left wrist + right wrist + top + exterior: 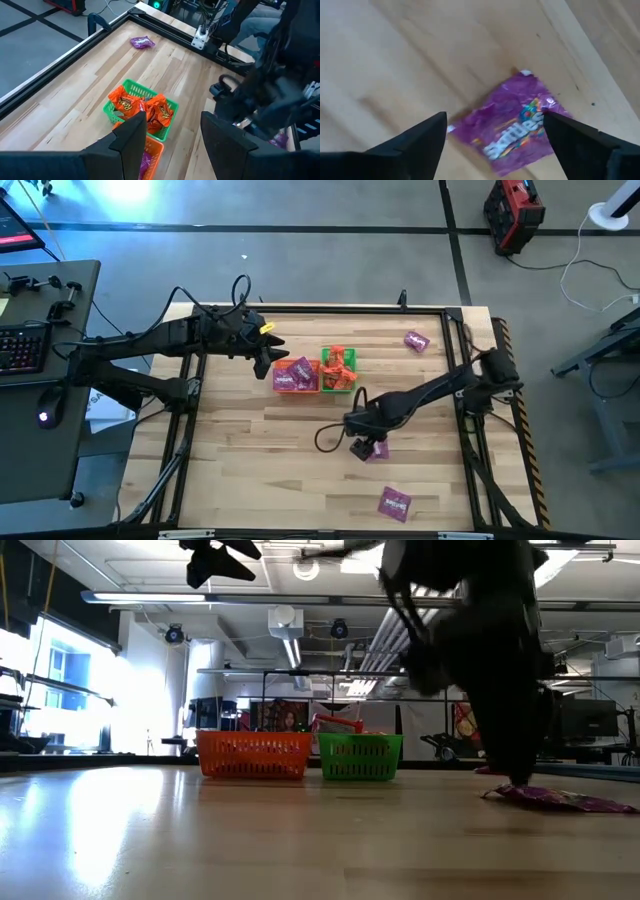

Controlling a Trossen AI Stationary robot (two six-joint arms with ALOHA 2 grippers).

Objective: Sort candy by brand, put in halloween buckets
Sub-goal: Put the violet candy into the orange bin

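My right gripper picks up the purple packet by its crimped edge [378,450] next, to sort the Skittles into the orange bucket [296,375].
The orange bucket [296,375] holds purple candy, and the green bucket [339,370] beside it holds orange-red candy [150,111]. Both stand at the middle of the table's far half. My left gripper [267,360] hangs open, high above the orange bucket's left side [170,142]. My right gripper [364,446] is open and low over a purple packet [512,127] that lies flat on the table [565,800]; its fingers stand on either side of the packet. Two more purple packets lie loose, one far right [417,340] and one near the near edge [396,503].
A black frame rail [330,308] runs around the wooden table [240,470]. Cables trail from the right arm across the boards [325,435]. Bare wood lies on the table's near left. A desk with a keyboard [25,345] stands off the left side.
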